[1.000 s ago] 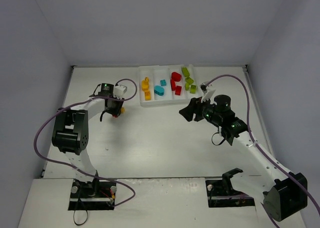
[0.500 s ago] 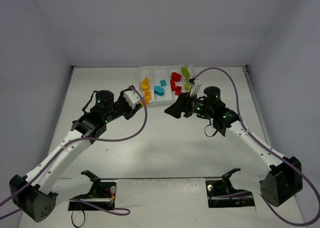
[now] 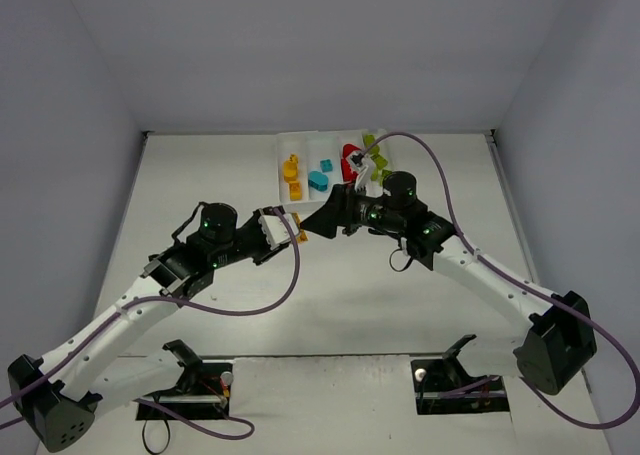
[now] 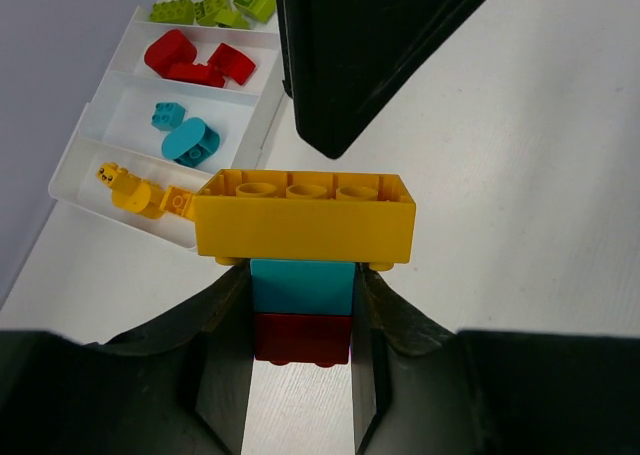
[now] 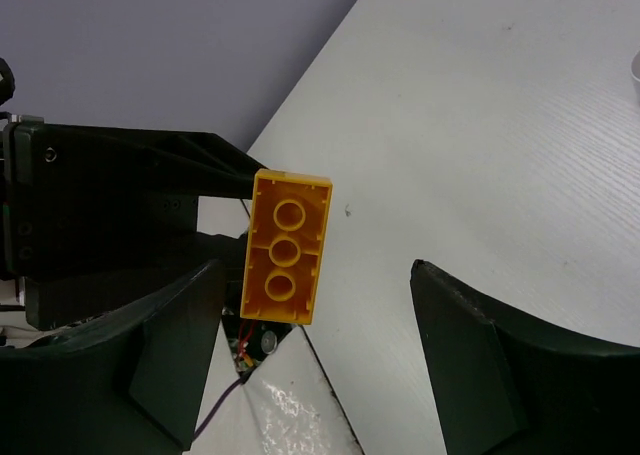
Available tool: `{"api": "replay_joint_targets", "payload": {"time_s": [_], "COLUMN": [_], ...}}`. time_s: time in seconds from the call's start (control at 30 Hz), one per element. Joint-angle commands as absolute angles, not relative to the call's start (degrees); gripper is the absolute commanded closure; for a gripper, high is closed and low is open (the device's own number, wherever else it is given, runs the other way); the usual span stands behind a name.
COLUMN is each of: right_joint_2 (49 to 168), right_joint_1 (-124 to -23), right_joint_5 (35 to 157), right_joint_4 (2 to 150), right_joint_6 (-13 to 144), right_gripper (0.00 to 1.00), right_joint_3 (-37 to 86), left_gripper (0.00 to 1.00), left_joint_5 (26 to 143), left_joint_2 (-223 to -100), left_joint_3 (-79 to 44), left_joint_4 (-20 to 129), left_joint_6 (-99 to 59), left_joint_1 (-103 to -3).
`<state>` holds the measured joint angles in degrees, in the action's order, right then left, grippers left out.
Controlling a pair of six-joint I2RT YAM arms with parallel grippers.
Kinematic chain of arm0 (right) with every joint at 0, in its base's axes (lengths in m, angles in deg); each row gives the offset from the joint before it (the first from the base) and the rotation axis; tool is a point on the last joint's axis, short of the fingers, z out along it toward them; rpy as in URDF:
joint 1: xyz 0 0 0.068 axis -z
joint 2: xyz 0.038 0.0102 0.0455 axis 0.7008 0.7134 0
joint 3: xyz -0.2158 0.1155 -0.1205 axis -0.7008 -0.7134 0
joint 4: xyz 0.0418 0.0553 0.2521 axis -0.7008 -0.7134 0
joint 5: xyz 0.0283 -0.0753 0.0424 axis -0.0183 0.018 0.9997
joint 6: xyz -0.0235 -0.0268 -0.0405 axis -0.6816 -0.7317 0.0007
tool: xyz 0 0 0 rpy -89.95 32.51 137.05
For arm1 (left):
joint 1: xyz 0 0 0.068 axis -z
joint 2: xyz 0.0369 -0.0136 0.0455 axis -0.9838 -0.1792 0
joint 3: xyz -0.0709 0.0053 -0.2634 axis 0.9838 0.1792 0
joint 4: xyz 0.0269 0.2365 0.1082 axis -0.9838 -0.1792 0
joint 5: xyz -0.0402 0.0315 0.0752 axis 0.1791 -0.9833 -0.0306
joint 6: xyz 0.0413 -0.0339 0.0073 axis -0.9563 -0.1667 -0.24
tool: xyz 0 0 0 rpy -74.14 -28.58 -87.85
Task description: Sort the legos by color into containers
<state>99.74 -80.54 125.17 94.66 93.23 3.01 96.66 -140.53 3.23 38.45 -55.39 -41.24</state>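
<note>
My right gripper will first move toward the yellow brick and then close on it, as the hollow bottom of the yellow brick [image 3: 301, 233] [image 5: 286, 260] is wholly beyond both fingers.
My left gripper [image 4: 300, 350] is shut on a stack of legos: its fingers [image 4: 228, 360] clamp the cyan brick [image 4: 302, 286] and the red brick [image 4: 302, 337], with a long yellow brick [image 4: 305, 215] at the stack's far end. In the top view the stack [image 3: 296, 222] is held mid-table, just short of the white tray [image 3: 284, 141]. My right gripper [image 5: 315, 325] is open and faces the yellow brick's [image 5: 286, 260] end, close to its left finger and far from the right one. It also shows in the top view [image 3: 318, 222].
The tray's compartments [image 4: 75, 155] hold yellow [image 4: 130, 190], cyan [image 4: 188, 140], red [image 4: 195, 60] and green [image 4: 210, 10] legos. The right gripper's black body [image 4: 370, 45] hangs close over the stack. Purple cables trail from both arms.
The left arm has carried the stack from the far left to mid-table. The right gripper has swung left and met it, jaws open.
</note>
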Motion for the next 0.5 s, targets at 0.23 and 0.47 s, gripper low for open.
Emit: {"api": "replay_joint_targets", "payload": {"time_s": [0.23,0.47], "right_joint_2": [102.22,103.19], "right_joint_1": [-84.65,-86.15], "right_joint_5": [123.82,121.09], "right_joint_4": [100.17,99.91], "right_joint_6": [92.01,90.70], "right_gripper": [0.30,0.51], "right_joint_3": [7.00,6.12], "left_gripper": [0.88,0.88], "left_joint_5": [98.78,99.22], "left_joint_2": [-140.52,-141.40], "left_joint_3": [2.68,2.59], "left_joint_4": [42.65,42.30], "left_joint_6": [-56.65,-56.47], "left_joint_1": [-41.00,-41.09]}}
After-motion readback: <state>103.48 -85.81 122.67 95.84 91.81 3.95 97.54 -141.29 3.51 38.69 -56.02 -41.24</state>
